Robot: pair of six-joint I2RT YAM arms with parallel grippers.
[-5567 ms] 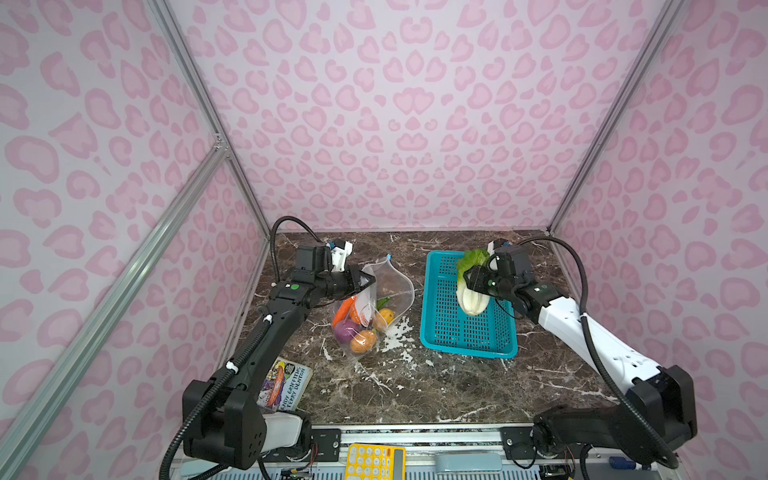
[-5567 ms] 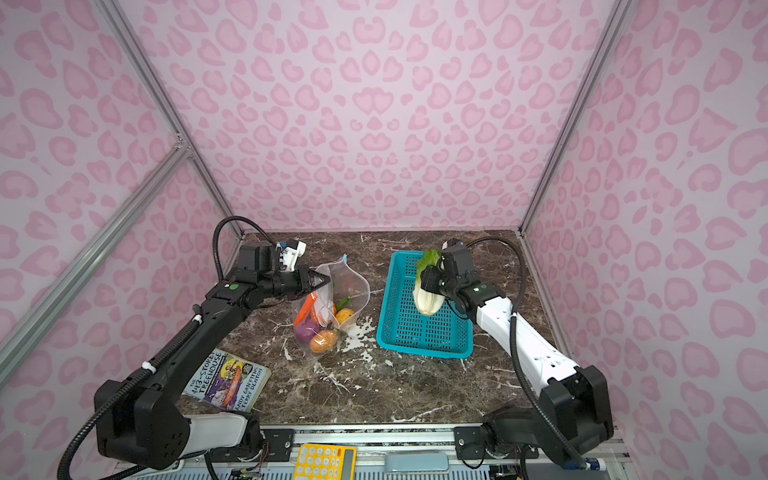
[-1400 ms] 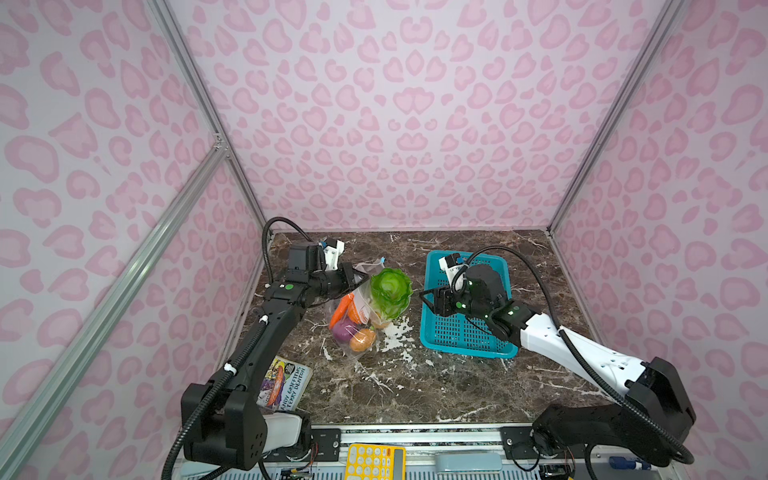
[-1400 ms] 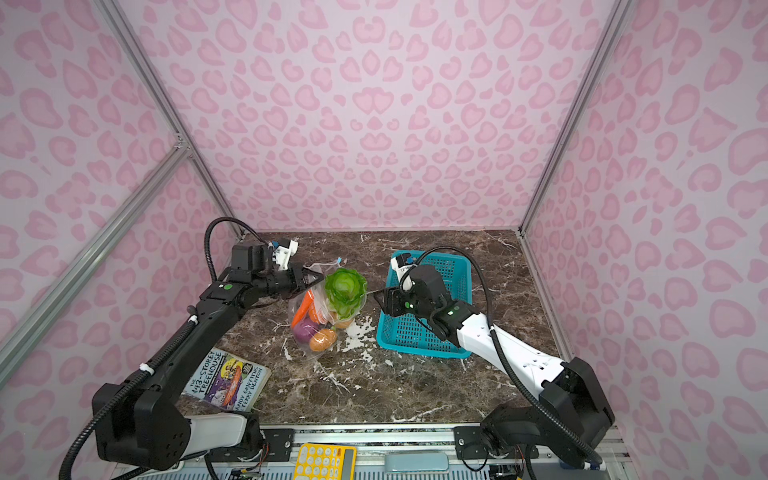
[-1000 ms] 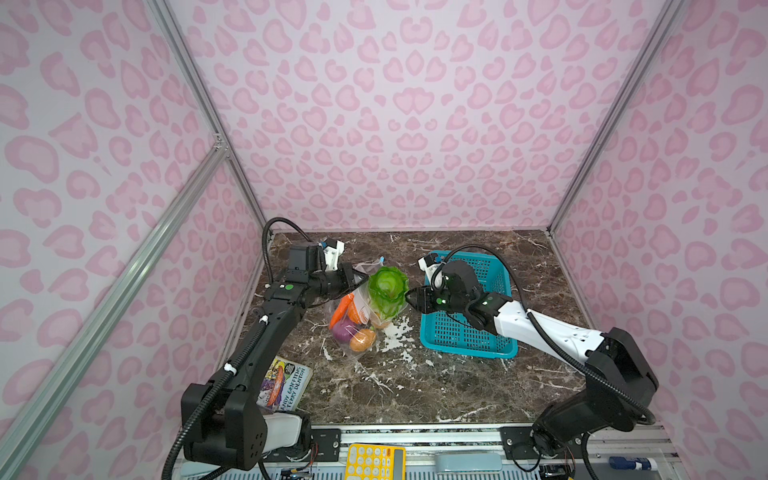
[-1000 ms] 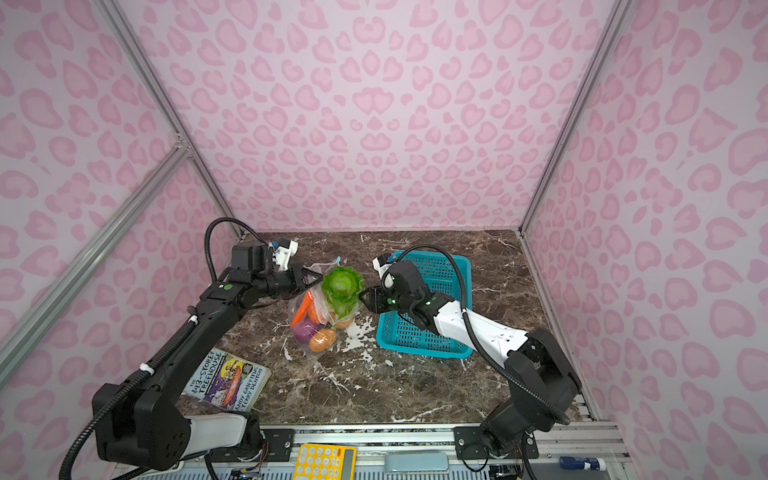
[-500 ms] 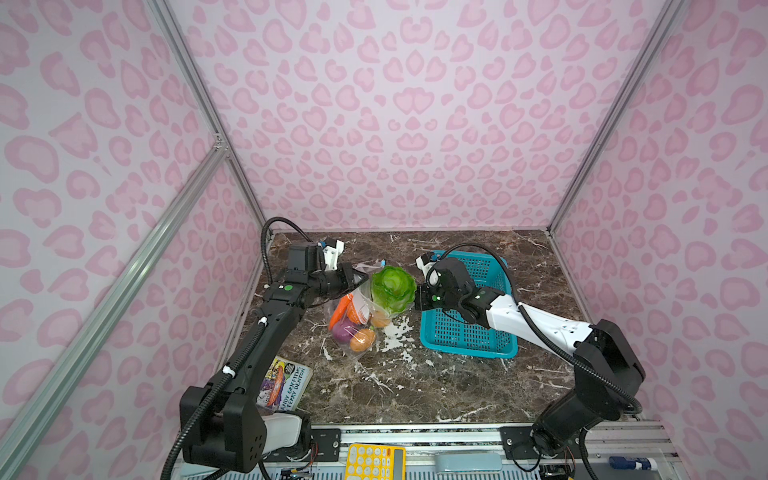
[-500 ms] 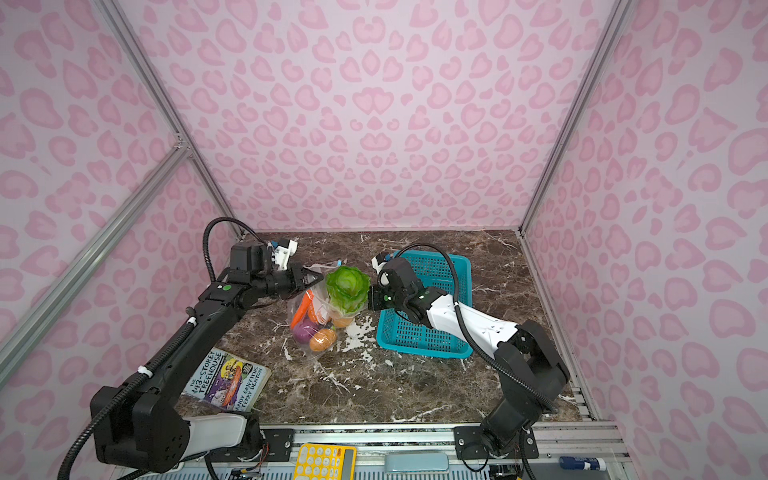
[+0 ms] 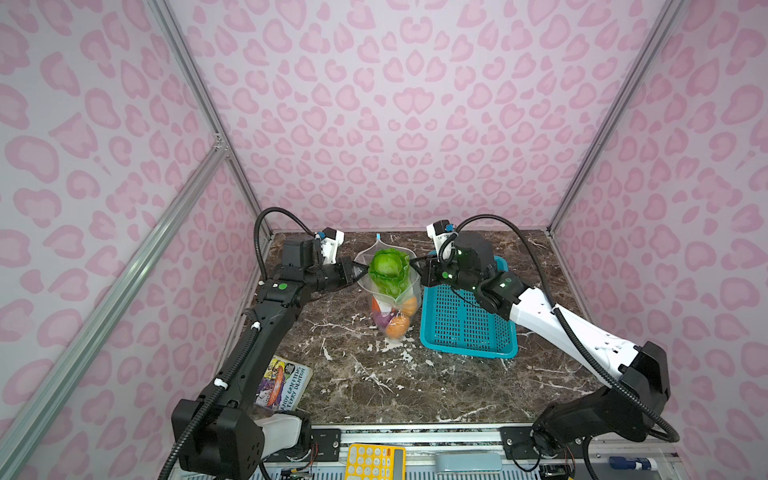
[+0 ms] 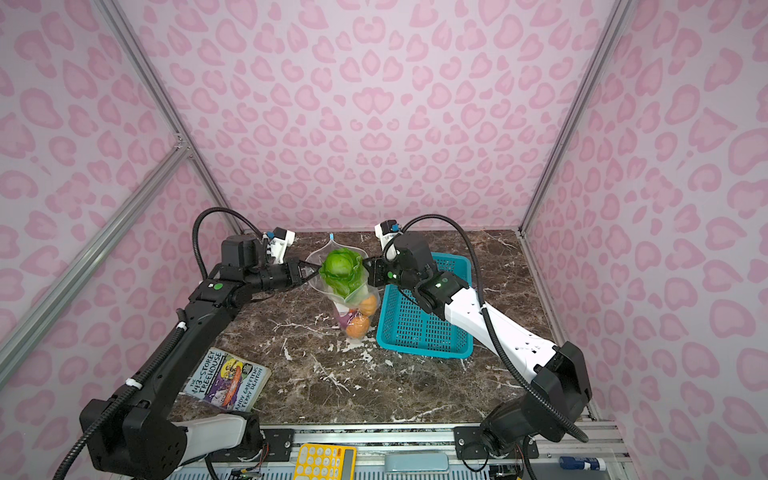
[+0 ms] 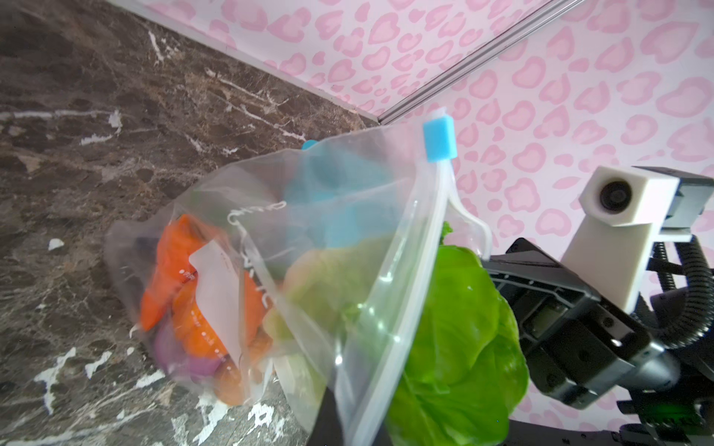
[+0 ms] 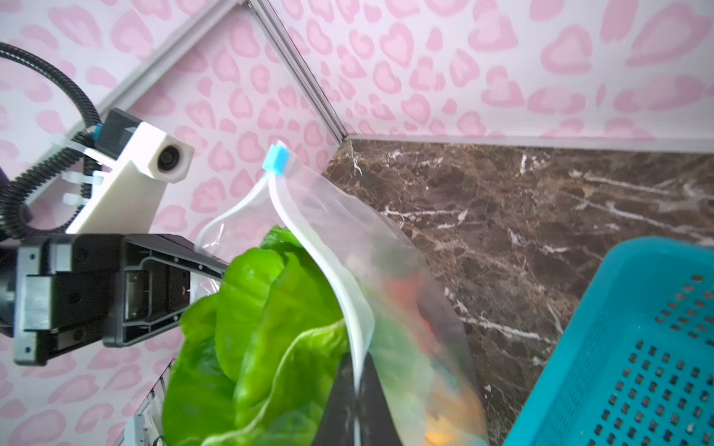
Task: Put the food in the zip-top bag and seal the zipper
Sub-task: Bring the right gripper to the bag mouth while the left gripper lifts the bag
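The green cabbage [image 9: 388,270] sticks out of the opening of the bag, so I will keep holding and should move my left gripper about 5 cm back toward my base and about 1 cm up before letting go. The edge of the bag's opening would sag if my left gripper opened now.
The clear zip-top bag [image 9: 395,303] [image 10: 353,305] hangs upright between my two grippers. A green cabbage [image 9: 388,270] [image 10: 343,268] [image 11: 456,347] [image 12: 262,328] pokes out of its open mouth. Orange and purple pieces [image 9: 395,326] lie at the bottom. My left gripper [image 9: 361,270] [image 11: 347,432] is shut on the bag's left mouth edge. The right gripper [image 9: 415,266] [image 12: 355,405] is shut on the zipper [image 12: 309,239] on the opposite side. The blue slider tab [image 11: 439,139] [image 12: 276,160] sits at the far end of the mouth.
A teal perforated basket [image 9: 465,320] [image 10: 424,324] stands just right of the bag, under my right arm. A book [image 9: 284,384] lies at the front left beside the left arm. A yellow calculator [image 9: 374,461] sits on the front rail.
The cabbage was already out of my right gripper and in the bag's mouth. The right gripper then crossed to the bag's right edge and shut on it. The left grip held.
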